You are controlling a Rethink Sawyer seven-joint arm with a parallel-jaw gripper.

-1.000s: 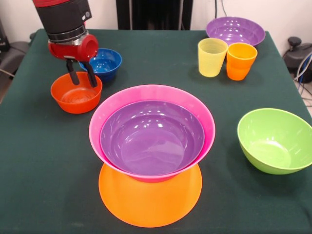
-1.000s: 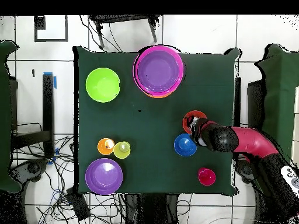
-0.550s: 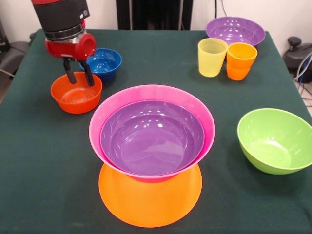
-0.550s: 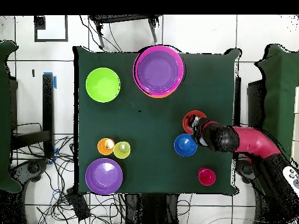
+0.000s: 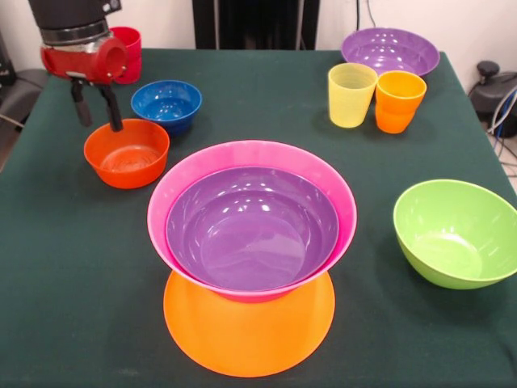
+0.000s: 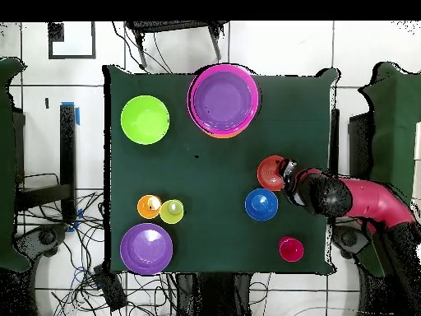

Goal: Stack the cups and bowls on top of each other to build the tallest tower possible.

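My gripper grabs the rim of the small red-orange bowl (image 5: 127, 155) next, to nest that bowl into the purple bowl on the tower (image 5: 250, 230).
The tower stands near the table's front: an upturned orange bowl (image 5: 249, 333) carries a hot pink bowl (image 5: 174, 190) with a purple bowl (image 5: 252, 228) nested in it; from overhead the tower (image 6: 224, 100) reads as one pile. My gripper (image 5: 100, 123) hangs open and empty just above the far left rim of the small red-orange bowl (image 5: 127, 155), touching nothing. Overhead, the gripper (image 6: 289, 174) sits at the edge of that bowl (image 6: 270, 173). The blue bowl (image 5: 167, 103) is beside it, and the red cup (image 5: 127, 52) stands behind my wrist.
A yellow cup (image 5: 350, 94) and an orange cup (image 5: 398, 100) stand together at the far right, with a second purple bowl (image 5: 390, 50) behind them. The lime green bowl (image 5: 455, 232) sits upright at the right edge. The table's left edge is close to my gripper.
My gripper has risen and drifted left in the front view, from over the middle of the red-orange bowl to its far left rim. The red cup now shows behind it. No object moved.
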